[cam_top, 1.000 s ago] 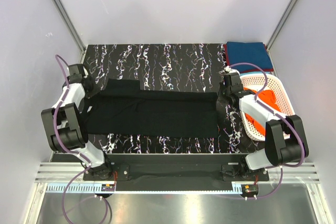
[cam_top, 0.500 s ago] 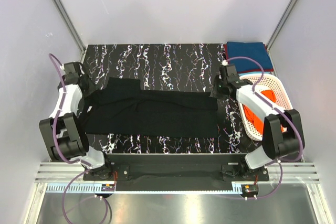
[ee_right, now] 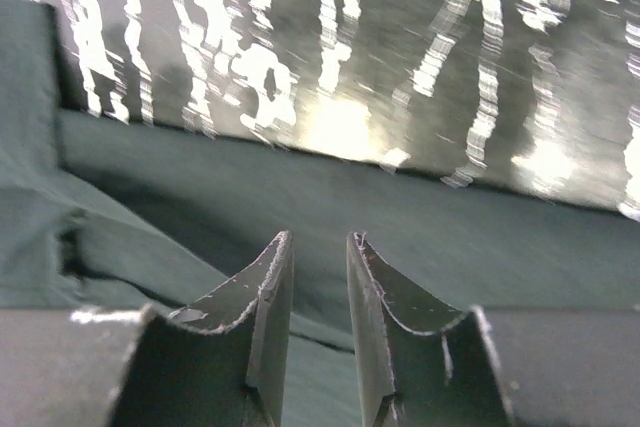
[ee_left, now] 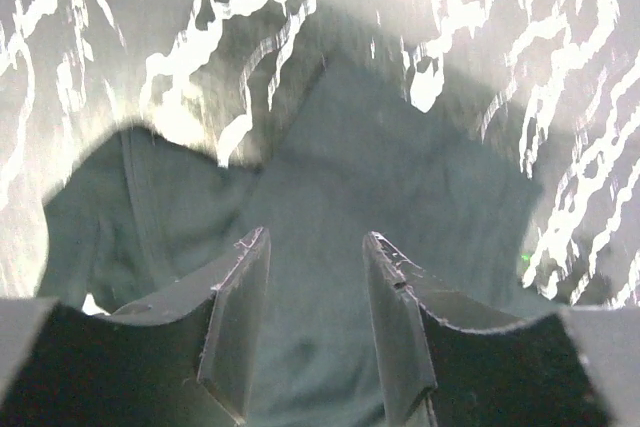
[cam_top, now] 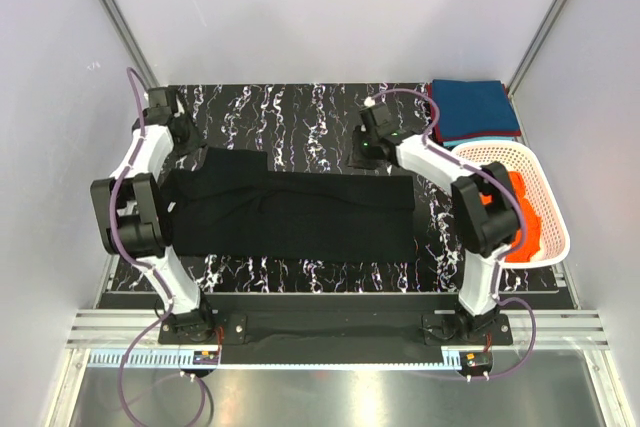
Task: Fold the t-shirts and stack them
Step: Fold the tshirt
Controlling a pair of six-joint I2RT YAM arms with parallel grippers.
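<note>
The black t-shirt's protruding sleeve should be folded inward over the shirt's body, so my left gripper should next grab the sleeve by its outer corner.
The black t-shirt (cam_top: 290, 212) lies spread flat across the table's middle. My left gripper (cam_top: 187, 144) is open above its far-left sleeve, and the left wrist view shows the fabric (ee_left: 400, 177) under the gripper (ee_left: 315, 242) with nothing between the jaws. My right gripper (cam_top: 368, 155) hovers at the shirt's far edge, right of middle. The right wrist view shows it (ee_right: 318, 239) slightly open and empty over the black cloth (ee_right: 480, 237). The teal-blue shirt (cam_top: 475, 107) lies folded at the back right on a dark red one (cam_top: 432, 109). The orange shirt (cam_top: 522, 212) sits in the basket.
A white lattice basket (cam_top: 545, 192) stands at the right edge of the black marbled table (cam_top: 300, 112). Grey walls close in the back and both sides. A metal rail runs along the near edge by the arm bases.
Both grippers moved toward the far side: the left from the shirt's left edge to its far-left sleeve, the right from the shirt's right end leftward along its far edge. The shirt stayed put.
</note>
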